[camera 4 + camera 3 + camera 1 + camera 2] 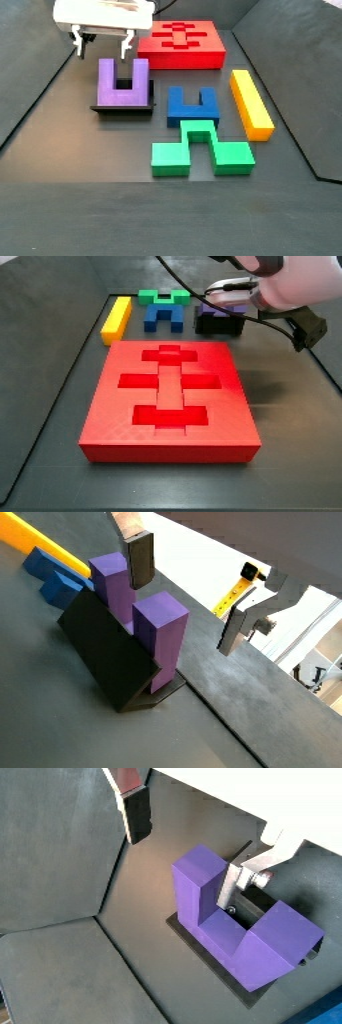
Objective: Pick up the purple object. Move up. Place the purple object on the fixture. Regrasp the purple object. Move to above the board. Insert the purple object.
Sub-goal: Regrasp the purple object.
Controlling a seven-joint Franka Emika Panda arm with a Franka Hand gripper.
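Note:
My gripper grabs one upright prong next, to regrasp the purple object for insertion.
The purple object, a U-shaped block, stands prongs up on the black fixture at the left of the floor. It shows in both wrist views, seated on the fixture. My gripper hangs just above and slightly behind it, open and empty. In both wrist views the gripper has one finger close beside a prong and the other finger well apart from it. The red board lies beyond.
A blue block, a green block and a yellow bar lie to the right of the fixture. The blue block and yellow bar also show behind the fixture in a wrist view.

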